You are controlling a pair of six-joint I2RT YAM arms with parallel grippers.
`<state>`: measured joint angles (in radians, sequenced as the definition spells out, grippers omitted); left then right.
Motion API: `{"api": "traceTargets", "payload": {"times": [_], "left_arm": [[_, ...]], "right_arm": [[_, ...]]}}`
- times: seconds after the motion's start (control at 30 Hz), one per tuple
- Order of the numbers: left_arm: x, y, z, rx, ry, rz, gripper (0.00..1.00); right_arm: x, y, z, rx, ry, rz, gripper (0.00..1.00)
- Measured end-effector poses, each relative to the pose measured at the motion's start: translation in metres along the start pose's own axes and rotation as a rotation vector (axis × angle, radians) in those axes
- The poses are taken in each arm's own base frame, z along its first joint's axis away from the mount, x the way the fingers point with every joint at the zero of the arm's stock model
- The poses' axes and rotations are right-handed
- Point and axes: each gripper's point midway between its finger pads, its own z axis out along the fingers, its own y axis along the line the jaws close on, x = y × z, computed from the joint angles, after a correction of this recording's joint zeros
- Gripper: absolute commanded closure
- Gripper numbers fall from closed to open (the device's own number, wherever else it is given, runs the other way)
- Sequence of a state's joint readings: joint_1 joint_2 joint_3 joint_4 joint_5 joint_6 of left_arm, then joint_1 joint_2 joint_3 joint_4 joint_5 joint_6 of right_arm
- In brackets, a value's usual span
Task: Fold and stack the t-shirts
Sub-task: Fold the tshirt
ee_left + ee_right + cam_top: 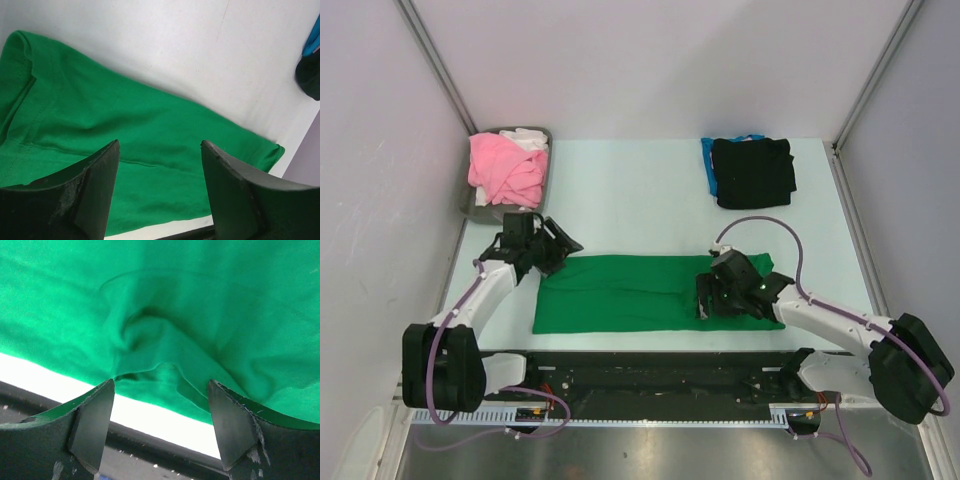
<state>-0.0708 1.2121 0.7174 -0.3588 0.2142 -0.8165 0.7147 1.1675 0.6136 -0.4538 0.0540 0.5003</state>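
Note:
My right gripper grabs the green t-shirt's far corner point(763, 261) nearest the black t-shirt next. That lets it swing the green t-shirt around for folding.
The bright green t-shirt point(620, 292) lies folded into a long strip across the near middle of the table. My left gripper point(558, 240) is open just above its far left corner; the left wrist view shows the green cloth point(125, 125) between the spread fingers. My right gripper point(705, 298) is open over the shirt's right part, above a bunched wrinkle point(150, 340) near the front hem. A folded black t-shirt point(752, 170) lies on a blue one point(707, 160) at the far right. Pink point(500, 168) and white point(528, 138) t-shirts are heaped in the tray.
The dark grey tray point(480, 205) stands at the far left by the wall. The table's front edge and black rail point(660, 368) run just below the green shirt. The black shirt's edge point(309, 75) shows at the right of the left wrist view.

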Motion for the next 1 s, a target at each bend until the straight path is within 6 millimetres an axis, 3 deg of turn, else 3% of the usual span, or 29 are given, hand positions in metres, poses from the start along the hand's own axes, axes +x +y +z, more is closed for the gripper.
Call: {"api": "traceTargets", "payload": {"times": [0.2,0.4,0.53,0.6,0.73,0.83,0.9,1.0], "left_arm": [[0.007,0.005,-0.002,0.002,0.01,-0.007,0.29],[0.004,-0.007,-0.016,0.057,-0.021,0.006,0.29],[0.003,-0.012,-0.024,0.083,-0.036,0.014,0.28],[0.003,-0.014,-0.027,0.09,-0.038,0.016,0.28],[0.005,-0.015,-0.029,0.1,-0.031,0.021,0.28],[0.008,-0.017,-0.031,0.112,-0.02,0.029,0.28],[0.009,-0.018,-0.034,0.12,-0.015,0.035,0.28],[0.011,-0.02,-0.039,0.132,-0.013,0.043,0.28]], "right_arm": [[0.03,0.031,-0.01,-0.106,0.083,-0.038,0.2],[0.055,0.065,-0.033,-0.256,0.154,-0.054,0.22],[0.037,0.072,-0.058,-0.311,0.043,-0.02,0.21],[0.012,0.068,-0.075,-0.296,-0.083,0.011,0.2],[-0.054,0.042,-0.1,-0.172,-0.329,0.133,0.16],[-0.093,-0.007,-0.097,0.014,-0.433,0.268,0.16],[-0.104,-0.049,-0.085,0.161,-0.439,0.362,0.16],[-0.103,-0.095,-0.066,0.311,-0.387,0.459,0.22]]}}
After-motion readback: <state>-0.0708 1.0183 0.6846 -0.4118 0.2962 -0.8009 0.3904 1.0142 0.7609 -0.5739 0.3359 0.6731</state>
